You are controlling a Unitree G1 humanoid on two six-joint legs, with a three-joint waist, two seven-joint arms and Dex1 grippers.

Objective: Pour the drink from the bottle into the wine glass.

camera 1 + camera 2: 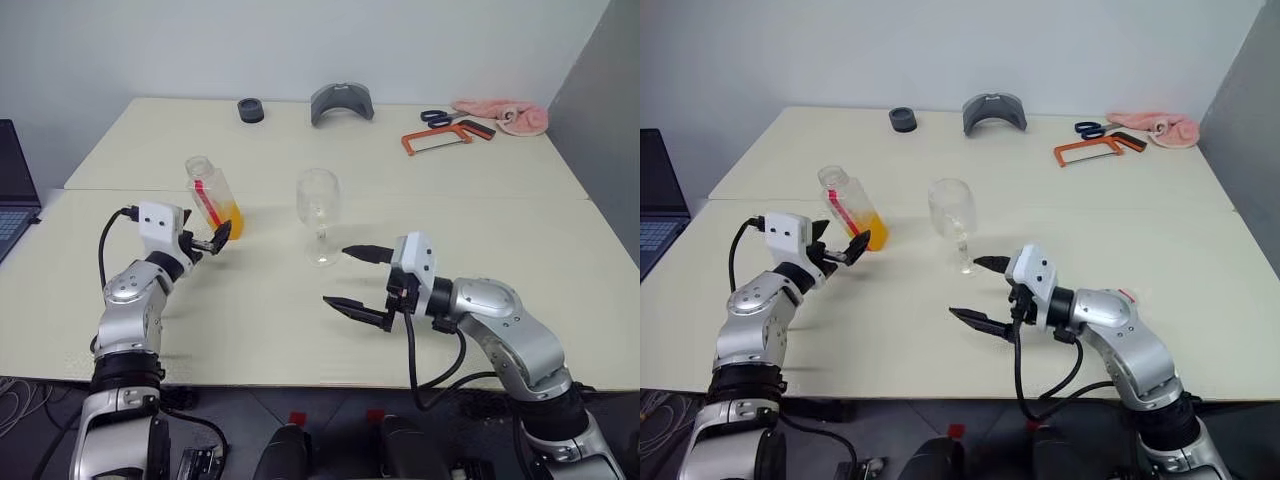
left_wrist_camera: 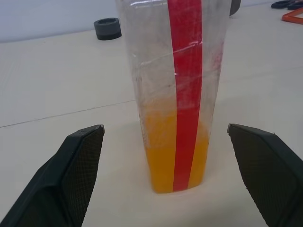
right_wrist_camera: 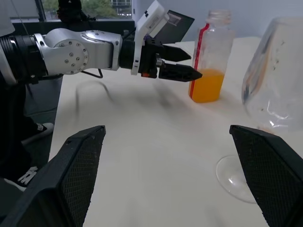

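I need to move my left gripper toward the bottle before I close it. The tabletop shows between my fingers and the lower part of the bottle in the wrist view, so my fingers would miss if I closed now.
The bottle (image 1: 212,195) stands on the table (image 1: 250,320) at the left, clear with a red label strip. The orange drink (image 1: 228,219) fills its lower part. My left gripper (image 1: 200,236) is open just in front of it, and in the left wrist view the bottle (image 2: 177,94) rises between the two spread fingers, a little beyond their tips. The empty wine glass (image 1: 318,212) stands upright at the table's middle, right of the bottle. My right gripper (image 1: 337,276) is open near the glass's foot, pointing left, with nothing between its fingers.
Along the far edge lie a black round ring (image 1: 250,110), a grey curved piece (image 1: 342,102), scissors (image 1: 436,117), an orange-framed saw (image 1: 435,140) and a pink cloth (image 1: 505,115). A laptop (image 1: 12,195) sits past the table's left side.
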